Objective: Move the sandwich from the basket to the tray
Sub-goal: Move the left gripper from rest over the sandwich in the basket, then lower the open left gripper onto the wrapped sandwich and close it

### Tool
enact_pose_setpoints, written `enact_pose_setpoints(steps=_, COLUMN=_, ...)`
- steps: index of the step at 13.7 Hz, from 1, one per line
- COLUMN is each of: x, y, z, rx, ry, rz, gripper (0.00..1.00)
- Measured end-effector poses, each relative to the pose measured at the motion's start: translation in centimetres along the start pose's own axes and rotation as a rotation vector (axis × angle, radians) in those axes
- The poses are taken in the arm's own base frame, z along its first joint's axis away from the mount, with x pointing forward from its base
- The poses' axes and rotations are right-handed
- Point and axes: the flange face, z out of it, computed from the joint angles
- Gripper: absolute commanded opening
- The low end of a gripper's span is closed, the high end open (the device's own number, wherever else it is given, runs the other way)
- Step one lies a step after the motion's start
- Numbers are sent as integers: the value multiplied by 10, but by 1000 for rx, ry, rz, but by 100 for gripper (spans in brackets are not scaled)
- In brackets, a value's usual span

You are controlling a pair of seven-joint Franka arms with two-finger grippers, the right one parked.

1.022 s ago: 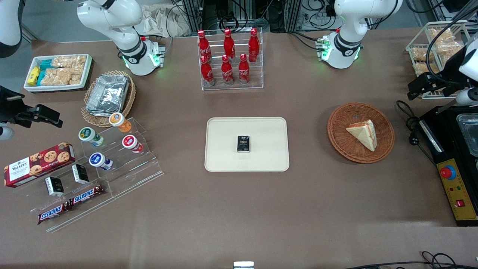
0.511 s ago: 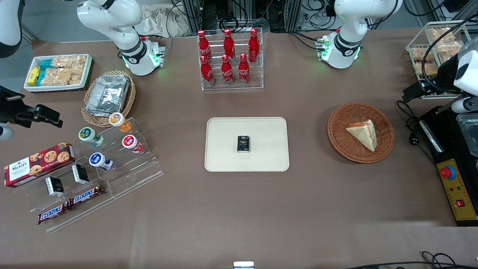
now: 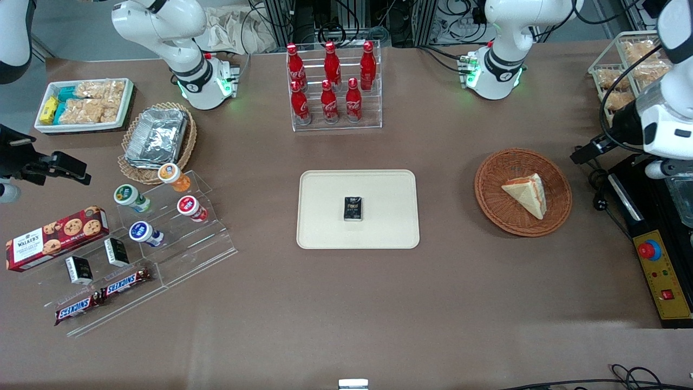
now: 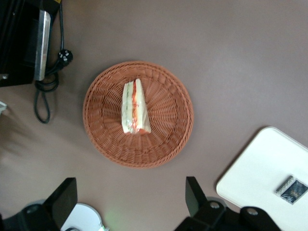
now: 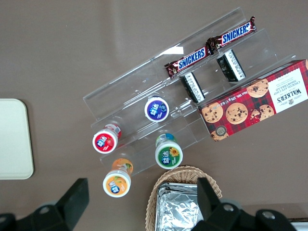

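The sandwich (image 3: 526, 194) needs to go from the basket onto the tray (image 3: 325, 230), so the gripper should pick it up by its outer bread sides next.
The sandwich (image 3: 526, 194) (image 4: 134, 107), a pale wedge with red and green filling, lies in the round reddish-brown basket (image 3: 489, 184) (image 4: 168, 137). The cream tray (image 3: 325, 230) (image 4: 260, 175) sits mid-table, beside the basket toward the parked arm's end. My gripper (image 3: 578, 156) (image 4: 130, 202) hangs well above the table just outside the basket's rim, toward the working arm's end. It is open, its black fingers (image 4: 65, 199) spread wide with nothing between them.
A small black packet (image 3: 353, 209) (image 4: 291, 189) lies on the tray. A black control box with a red button (image 3: 648, 250) and a coiled cable (image 3: 594, 179) lie near the basket. A rack of red bottles (image 3: 331, 86) stands farther from the camera than the tray.
My arm has swung in from the table's end and my gripper has moved closer to the basket. Sandwich, basket and tray have not moved.
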Motion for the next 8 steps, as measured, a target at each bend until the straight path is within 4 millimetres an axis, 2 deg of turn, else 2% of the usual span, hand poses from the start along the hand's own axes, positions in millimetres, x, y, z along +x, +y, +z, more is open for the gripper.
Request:
enact_pose_setpoints(steps=4, x=-14, y=-15, z=60, rx=-28, ry=41, rz=-75, gripper=100)
enact_pose_setpoints(steps=8, x=-14, y=-26, z=103, rx=-33, ry=45, rz=-162, gripper=100)
